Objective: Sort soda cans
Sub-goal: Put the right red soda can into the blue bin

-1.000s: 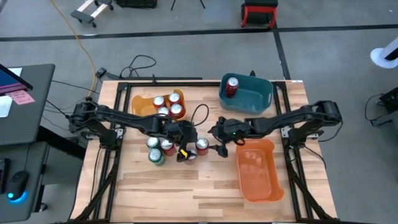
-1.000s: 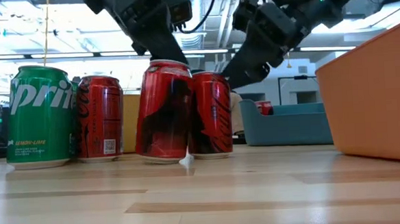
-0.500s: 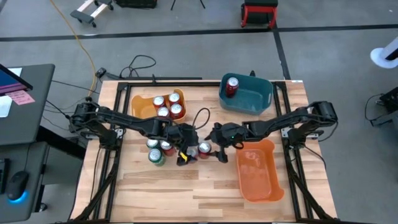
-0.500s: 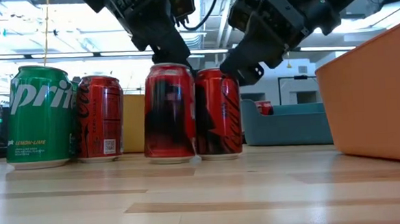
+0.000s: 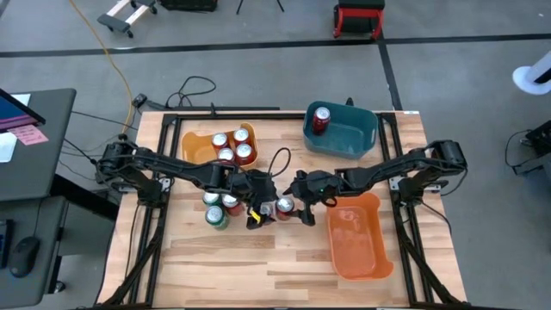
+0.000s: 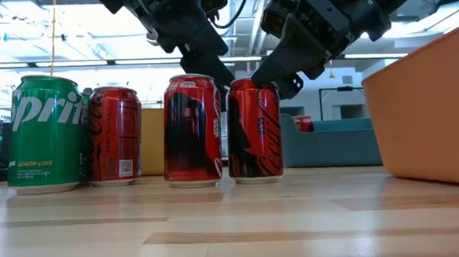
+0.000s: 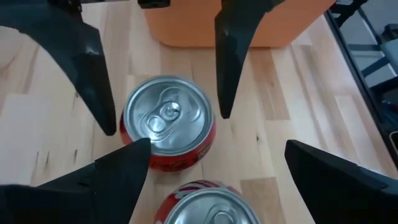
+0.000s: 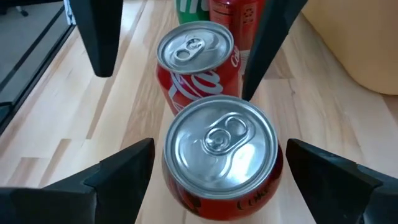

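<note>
The red can with black lettering should go into the teal bin [image 5: 344,133], so my right gripper will next pick up the can by its upper body [image 5: 284,208].
Two red soda cans stand upright, side by side, mid-table: one with white lettering and one [image 6: 192,129] with black lettering. My left gripper [image 5: 261,209] is open wide above the can with white lettering, one finger on either side, clear of it. My right gripper [image 5: 291,207] is open around the top of the red can [image 8: 221,149] with black lettering, with its fingers close beside the can and a narrow gap on each side. A green can [image 6: 45,132] and another red can [image 6: 113,134] stand farther toward the table's left.
The yellow bin [image 5: 194,145] near the far-left edge holds several cans. The teal bin [image 5: 353,138] at the far right holds one red can [image 5: 321,119]. The orange bin [image 5: 357,237] lies close to the right of my right gripper. Bare wood stretches along the near edge.
The can with white lettering was tilted in my left gripper a second ago. My left gripper has set it upright on the table, let go and risen off it. My right gripper has moved toward the table's left and come down around the neighbouring red can.
</note>
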